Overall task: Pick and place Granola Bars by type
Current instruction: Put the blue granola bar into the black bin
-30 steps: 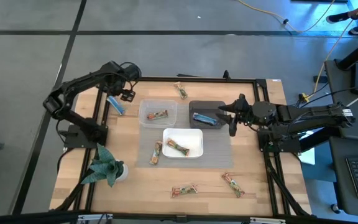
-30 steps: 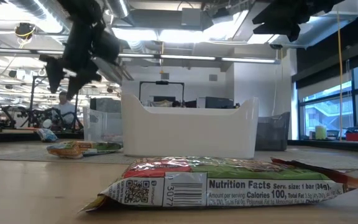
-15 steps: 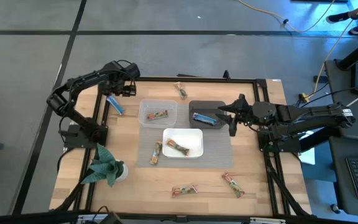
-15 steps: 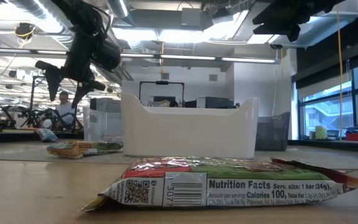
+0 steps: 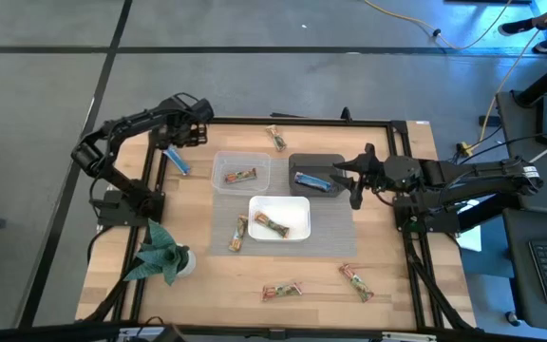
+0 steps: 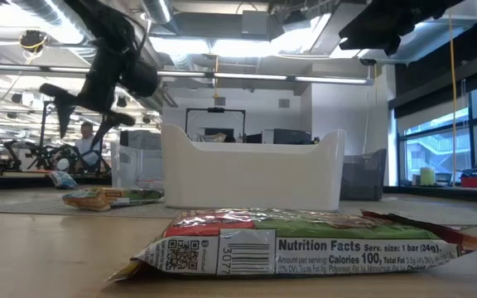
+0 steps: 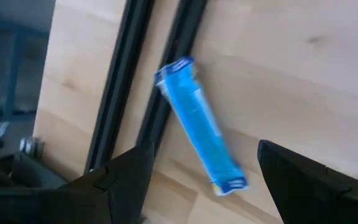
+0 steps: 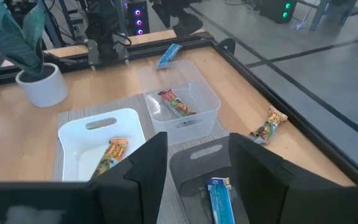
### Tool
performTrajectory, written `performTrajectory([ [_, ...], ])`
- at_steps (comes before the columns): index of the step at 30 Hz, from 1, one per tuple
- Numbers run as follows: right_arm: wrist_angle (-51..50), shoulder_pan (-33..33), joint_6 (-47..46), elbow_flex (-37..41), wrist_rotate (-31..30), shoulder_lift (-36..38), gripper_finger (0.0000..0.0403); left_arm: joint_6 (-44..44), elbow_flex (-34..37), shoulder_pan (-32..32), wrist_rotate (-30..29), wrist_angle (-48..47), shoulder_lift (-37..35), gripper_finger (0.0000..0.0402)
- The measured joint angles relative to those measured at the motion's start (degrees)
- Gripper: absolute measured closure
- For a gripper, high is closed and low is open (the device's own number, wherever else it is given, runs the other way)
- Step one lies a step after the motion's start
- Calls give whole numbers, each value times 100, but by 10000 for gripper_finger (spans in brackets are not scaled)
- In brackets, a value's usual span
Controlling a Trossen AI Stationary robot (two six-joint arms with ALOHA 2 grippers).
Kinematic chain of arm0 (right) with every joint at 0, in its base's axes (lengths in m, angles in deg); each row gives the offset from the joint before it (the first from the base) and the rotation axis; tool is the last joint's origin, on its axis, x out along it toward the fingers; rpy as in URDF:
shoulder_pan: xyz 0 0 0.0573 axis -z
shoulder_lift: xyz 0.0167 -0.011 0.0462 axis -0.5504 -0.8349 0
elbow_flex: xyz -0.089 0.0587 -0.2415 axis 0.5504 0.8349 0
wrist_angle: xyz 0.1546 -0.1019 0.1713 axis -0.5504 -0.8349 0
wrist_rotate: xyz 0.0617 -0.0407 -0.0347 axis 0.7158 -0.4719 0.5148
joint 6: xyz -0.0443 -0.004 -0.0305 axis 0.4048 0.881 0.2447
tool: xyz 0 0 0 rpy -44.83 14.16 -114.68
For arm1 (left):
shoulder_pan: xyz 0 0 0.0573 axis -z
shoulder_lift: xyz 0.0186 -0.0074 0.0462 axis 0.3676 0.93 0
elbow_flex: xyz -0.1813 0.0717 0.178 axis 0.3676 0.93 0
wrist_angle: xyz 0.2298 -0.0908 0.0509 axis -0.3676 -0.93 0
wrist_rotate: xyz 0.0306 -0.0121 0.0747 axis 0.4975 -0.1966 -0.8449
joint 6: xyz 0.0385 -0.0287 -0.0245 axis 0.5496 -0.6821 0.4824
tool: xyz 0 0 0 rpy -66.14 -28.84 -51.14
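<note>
Next, my left gripper grabs the granola bar by its end clear of the black bar (image 5: 184, 170), to sort the blue granola bar into the dark tub (image 5: 317, 171).
My left gripper (image 5: 181, 139) (image 7: 204, 149) hovers open above a blue granola bar (image 5: 177, 160) (image 7: 199, 126) that lies flat at the table's far left, one end over the black frame rail. My right gripper (image 5: 348, 180) (image 8: 197, 140) is open and held above the right edge of the dark tub (image 5: 315, 162), where another blue bar (image 5: 318, 181) (image 8: 219, 196) lies. A tan bar (image 5: 240, 175) rests in the clear tub (image 5: 226, 160), and another tan bar (image 5: 272, 224) in the white tub (image 5: 297, 204). More tan bars lie loose on the table (image 5: 275, 138) (image 5: 239, 233) (image 5: 282, 292) (image 5: 356, 281).
A green leafy plant in a white pot stands near the table's left near corner. A grey mat (image 5: 335, 237) lies under the three tubs. Black frame rails (image 5: 155, 171) run along the table's edges. In the low view a tan bar (image 6: 296, 240) lies close to the camera.
My left gripper has drawn back a little toward the table's far edge, sinking slightly and turning about, and it stays open above the blue bar. The right arm and all bars have kept still.
</note>
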Motion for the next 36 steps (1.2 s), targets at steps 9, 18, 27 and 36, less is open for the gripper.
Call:
performTrajectory([
  [9, -29, -2, 337, 0, 0, 0, 228, -799, 1147, 86, -41, 1356, 2, 121],
  [18, -79, -2, 351, 0, -2, 0, 228, -1507, 2002, 118, -119, 1950, 0, 121],
  [27, -76, -2, 596, 0, 0, 0, 228, -1364, 2362, 120, -117, 2739, -26, 124],
  [36, -74, -2, 597, 0, 0, 0, 228, -1358, 2371, 125, -109, 2820, -11, 183],
])
